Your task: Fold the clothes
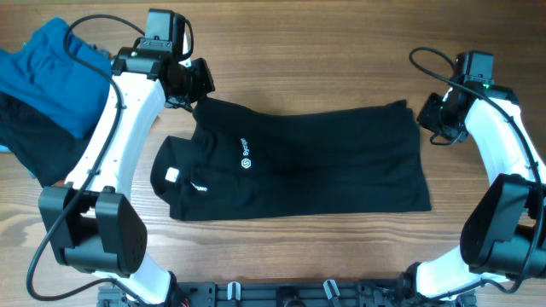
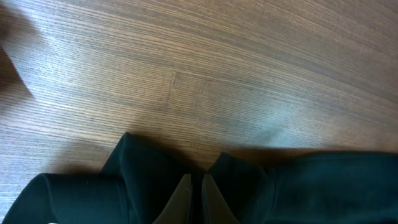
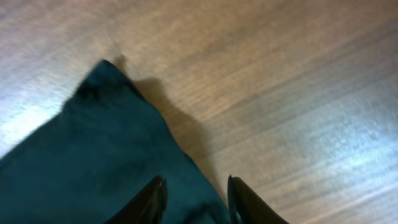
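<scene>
My right gripper grabs the far corner of the clothes opposite my left gripper's next, to fold the clothes' far edge toward the front.
The clothes (image 1: 324,162), a large black garment, lie spread across the middle of the wooden table. A small white round logo (image 1: 245,160) and a white tag (image 1: 173,175) show on the left part. My left gripper (image 1: 198,85) is at the garment's far left corner. In the left wrist view its fingers (image 2: 194,180) are pressed nearly together on a puckered edge of the black fabric (image 2: 311,186). My right gripper (image 1: 429,115) is at the far right corner. In the right wrist view its fingers (image 3: 196,183) are open above the fabric's edge (image 3: 93,155), holding nothing.
A folded bright blue garment (image 1: 47,68) lies at the far left, with a plain folded black garment (image 1: 34,136) beside it nearer the front. The arm bases and a black rail (image 1: 281,294) stand along the table's front edge.
</scene>
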`<state>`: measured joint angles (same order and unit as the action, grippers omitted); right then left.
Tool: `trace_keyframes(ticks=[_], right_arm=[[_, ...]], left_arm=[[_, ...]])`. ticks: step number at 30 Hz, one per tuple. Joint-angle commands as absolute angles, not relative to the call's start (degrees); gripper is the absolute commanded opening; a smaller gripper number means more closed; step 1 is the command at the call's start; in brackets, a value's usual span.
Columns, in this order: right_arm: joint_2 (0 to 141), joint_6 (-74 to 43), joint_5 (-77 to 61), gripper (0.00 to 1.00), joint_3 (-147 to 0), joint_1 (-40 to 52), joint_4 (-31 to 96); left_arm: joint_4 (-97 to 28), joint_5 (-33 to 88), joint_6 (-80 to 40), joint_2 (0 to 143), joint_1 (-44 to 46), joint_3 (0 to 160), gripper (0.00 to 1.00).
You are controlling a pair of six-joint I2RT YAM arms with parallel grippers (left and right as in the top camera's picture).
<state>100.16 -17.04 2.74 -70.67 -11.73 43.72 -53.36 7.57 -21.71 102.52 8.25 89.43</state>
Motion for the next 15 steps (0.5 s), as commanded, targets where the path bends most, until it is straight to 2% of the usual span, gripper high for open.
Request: trace_keyframes(ticks=[1,7,10,13,14,15], right_arm=[[99.46,-11.81,-6.26,0.39,-71.72,-11.86,38.98],[107.9,-12.03,-13.65,0.52,-71.72,-11.33,27.51],[112.55,-12.01,-13.63,0.53,-71.72,-10.09,23.68],[115.35,-12.19,-12.69,0.53,-71.72,-8.54,21.08],[115.77,-12.23,-11.57,0.5,-71.72,-8.19,20.99],[116.2,-12.21,-10.61,0.41,-71.72,-7.88,21.12]], left_arm=[[-53.54,8.08,-21.41,101.21,8.25,89.58,0.04],[-53.65,8.08,-21.43,101.25,8.25,89.58,0.04],[-53.71,8.08,-21.43,101.25,8.25,89.58,0.04],[-53.91,8.1,-21.43,101.25,8.38,89.58,0.04],[-53.89,8.1,-21.43,101.25,8.51,89.58,0.04],[-53.89,8.1,-21.43,101.25,8.58,89.58,0.04]])
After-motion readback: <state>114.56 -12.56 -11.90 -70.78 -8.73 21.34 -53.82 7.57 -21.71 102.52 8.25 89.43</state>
